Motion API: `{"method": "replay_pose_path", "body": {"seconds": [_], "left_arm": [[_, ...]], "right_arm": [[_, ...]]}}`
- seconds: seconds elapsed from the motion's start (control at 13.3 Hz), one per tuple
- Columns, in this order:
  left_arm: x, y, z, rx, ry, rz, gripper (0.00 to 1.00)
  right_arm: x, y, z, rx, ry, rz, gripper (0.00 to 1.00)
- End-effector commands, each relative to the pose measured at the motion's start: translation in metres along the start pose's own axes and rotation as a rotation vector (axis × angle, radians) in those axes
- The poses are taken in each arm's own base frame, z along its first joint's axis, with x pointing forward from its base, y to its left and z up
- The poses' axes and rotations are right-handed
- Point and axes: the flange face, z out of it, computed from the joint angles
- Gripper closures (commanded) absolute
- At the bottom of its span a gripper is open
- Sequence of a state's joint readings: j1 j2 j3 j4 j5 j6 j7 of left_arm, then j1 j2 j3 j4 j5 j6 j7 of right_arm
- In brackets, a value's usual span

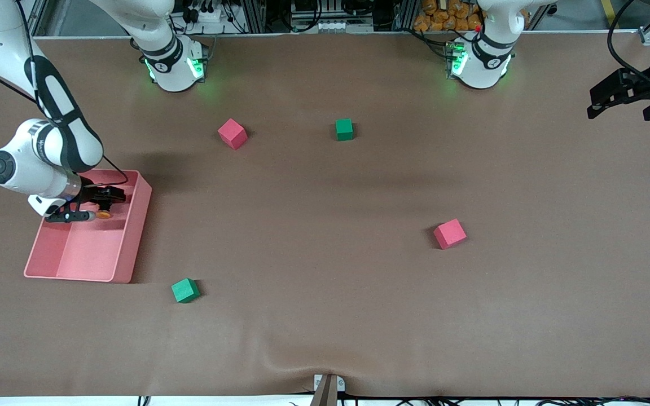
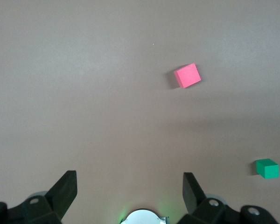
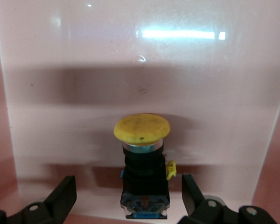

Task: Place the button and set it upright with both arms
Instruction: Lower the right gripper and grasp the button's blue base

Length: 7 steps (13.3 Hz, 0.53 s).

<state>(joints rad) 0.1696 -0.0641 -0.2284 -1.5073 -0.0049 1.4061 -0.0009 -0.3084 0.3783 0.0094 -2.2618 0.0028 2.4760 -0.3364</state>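
My right gripper's fingers are beside the button's blue base (image 1: 105,206), below the button's yellow cap, so the gripper needs to close on the blue base.
The button (image 1: 104,214) lies on its side in the pink tray (image 1: 133,237) at the right arm's end of the table. In the right wrist view its yellow-orange cap and black body (image 3: 142,158) rest on the tray floor. My right gripper (image 1: 96,206) is down in the tray and open. Its fingers stand apart on either side of the button's body, and I see no contact in the right wrist view (image 3: 129,196). My left gripper (image 1: 621,98) waits in the air at the left arm's end of the table. It is open and empty in the left wrist view (image 2: 129,191).
A red cube (image 1: 232,133) and a green cube (image 1: 344,129) sit near the arms' bases. Another red cube (image 1: 449,233) sits mid-table and a green cube (image 1: 185,290) lies by the tray's near corner. The left wrist view shows a pink cube (image 2: 187,75) and a green cube (image 2: 267,168).
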Motion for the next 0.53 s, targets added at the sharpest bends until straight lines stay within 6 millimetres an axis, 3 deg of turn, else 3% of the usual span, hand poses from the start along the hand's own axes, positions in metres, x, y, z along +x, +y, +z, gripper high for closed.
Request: {"method": "replay_pose_path", "body": {"seconds": [0.0, 0.15, 0.23, 0.45], "left_arm": [[0.0031, 0.0007, 0.0033, 0.010, -0.012, 0.000, 0.00], [0.0043, 0.0029, 0.0035, 0.010, -0.007, 0.000, 0.00], [0.0043, 0.0038, 0.0035, 0.010, -0.007, 0.002, 0.00], [0.0044, 0.0038, 0.0049, 0.010, -0.010, 0.002, 0.00]], "right_arm": [[-0.0023, -0.0033, 0.0051, 0.000, -0.016, -0.011, 0.00], [-0.0028, -0.0043, 0.0056, 0.003, -0.027, -0.012, 0.64], [-0.0038, -0.0046, 0.0057, 0.006, -0.035, -0.011, 0.80], [-0.0060, -0.0053, 0.0075, 0.010, -0.052, -0.015, 0.87]]}}
